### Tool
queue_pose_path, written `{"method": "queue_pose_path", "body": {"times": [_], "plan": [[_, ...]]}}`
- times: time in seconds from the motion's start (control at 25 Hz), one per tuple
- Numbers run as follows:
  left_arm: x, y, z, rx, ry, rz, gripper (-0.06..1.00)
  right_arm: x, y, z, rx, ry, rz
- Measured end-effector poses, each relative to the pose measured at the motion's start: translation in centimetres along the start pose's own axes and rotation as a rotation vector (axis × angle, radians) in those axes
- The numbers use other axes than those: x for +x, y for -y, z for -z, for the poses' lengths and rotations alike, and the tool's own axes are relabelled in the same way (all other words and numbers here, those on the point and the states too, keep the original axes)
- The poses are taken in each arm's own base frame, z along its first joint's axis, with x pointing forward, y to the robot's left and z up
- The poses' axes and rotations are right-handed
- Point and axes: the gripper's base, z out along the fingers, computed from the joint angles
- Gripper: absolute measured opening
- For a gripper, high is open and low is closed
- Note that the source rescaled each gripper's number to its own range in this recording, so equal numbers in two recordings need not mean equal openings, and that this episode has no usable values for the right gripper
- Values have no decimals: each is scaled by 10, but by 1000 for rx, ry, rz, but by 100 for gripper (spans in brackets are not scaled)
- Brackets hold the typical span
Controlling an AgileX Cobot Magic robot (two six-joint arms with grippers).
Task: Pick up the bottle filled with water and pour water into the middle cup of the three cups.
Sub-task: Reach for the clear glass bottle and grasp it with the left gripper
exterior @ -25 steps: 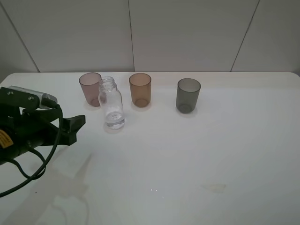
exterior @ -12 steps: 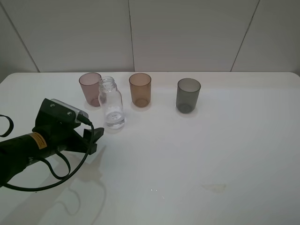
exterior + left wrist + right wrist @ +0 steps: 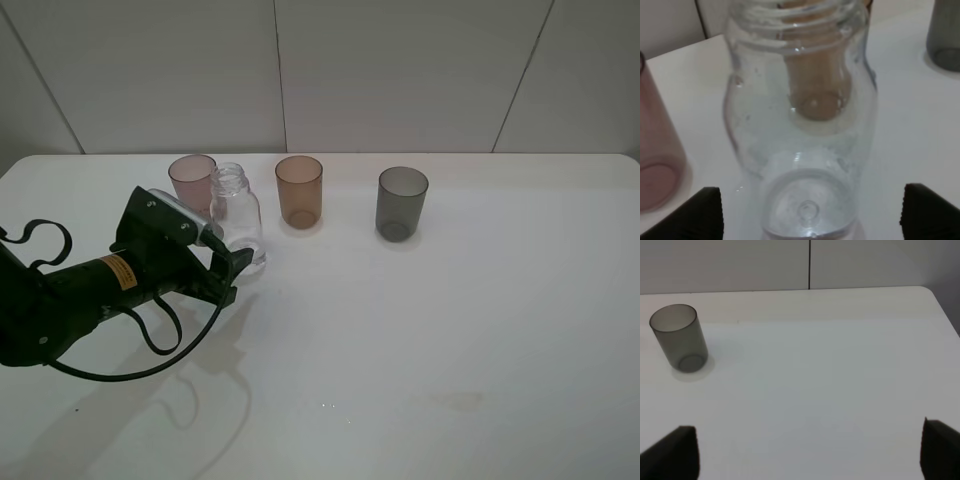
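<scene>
I need to pour into the middle cup point(image 3: 299, 190), so my left gripper needs to reach the bottle and grab its lower body point(image 3: 241, 232), which leaves the bottle's opening free.
The clear capless bottle point(image 3: 236, 213) stands upright on the white table, just right of the pinkish-mauve cup point(image 3: 190, 178). The amber-brown middle cup point(image 3: 299, 190) and the dark smoky-grey cup point(image 3: 401, 203) stand further right in the same row. My left gripper point(image 3: 233, 277) is open, its fingertips at the bottle's base on the near side. In the left wrist view the bottle point(image 3: 800, 145) fills the picture between my two spread fingers point(image 3: 695, 212), apart from both; the amber cup point(image 3: 815, 85) shows through it. My right gripper point(image 3: 810, 450) is open and holds nothing.
The white table point(image 3: 450, 330) runs to a pale panelled wall behind the cups. The right wrist view shows the grey cup point(image 3: 680, 337) and the table's far right corner point(image 3: 927, 290). The left arm's black cable point(image 3: 150, 340) loops over the table's left side.
My left arm has swung up and to the right from the table's left edge, bringing its open gripper up to the bottle's base. The bottle and cups have not moved.
</scene>
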Motion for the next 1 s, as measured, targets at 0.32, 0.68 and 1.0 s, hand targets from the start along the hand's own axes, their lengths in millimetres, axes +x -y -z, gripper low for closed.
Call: {"method": "queue_pose_path", "body": {"times": [0.32,0.68,1.0], "plan": [[6,0,-19,-10,-2,-13,66,0,0,0,0,0,0],[2,-4,-28,-34,22,-29,66,0,0,0,0,0,0],[7,-5,-43,-37,28,-32,66,0,0,0,0,0,0]]}}
